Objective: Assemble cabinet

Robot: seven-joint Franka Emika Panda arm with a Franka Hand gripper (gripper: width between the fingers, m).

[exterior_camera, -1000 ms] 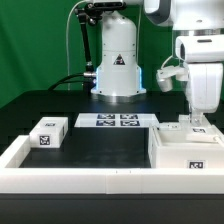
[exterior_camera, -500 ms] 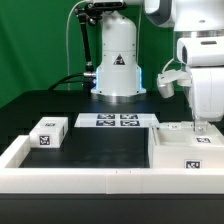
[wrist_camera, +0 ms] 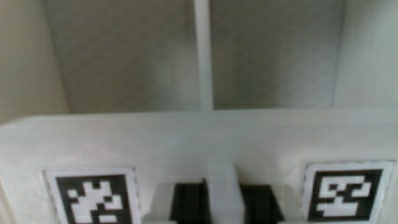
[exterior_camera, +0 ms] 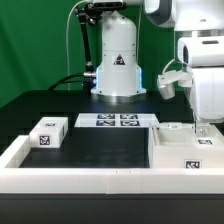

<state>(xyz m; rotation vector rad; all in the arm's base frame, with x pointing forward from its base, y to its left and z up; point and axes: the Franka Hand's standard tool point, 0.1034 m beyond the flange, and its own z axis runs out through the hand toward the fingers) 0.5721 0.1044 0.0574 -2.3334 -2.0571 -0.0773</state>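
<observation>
The cabinet body's lower edge sits on the black tabletop in the exterior view. The cabinet body would stay standing, so I should open my gripper now.
The cabinet body [exterior_camera: 188, 150], a large white box with square tags, lies at the exterior view's right. My gripper [exterior_camera: 203, 128] reaches straight down onto its far part. In the wrist view the two dark fingers [wrist_camera: 187, 203] stand on either side of a thin white wall of a tagged piece on the cabinet body [wrist_camera: 196, 150], between two tags, and press against it. My gripper [wrist_camera: 217, 192] is shut on that wall. A smaller white tagged panel piece [exterior_camera: 47, 132] lies apart at the exterior view's left.
The marker board [exterior_camera: 118, 120] lies flat at the back middle, in front of the robot's white base [exterior_camera: 118, 70]. A low white rim [exterior_camera: 20, 152] frames the black table.
The gripper has moved level toward the exterior camera since one second ago. It has not moved in the last half second. The tagged white piece it holds has slid with it along the cabinet body; the other parts lie as before.
</observation>
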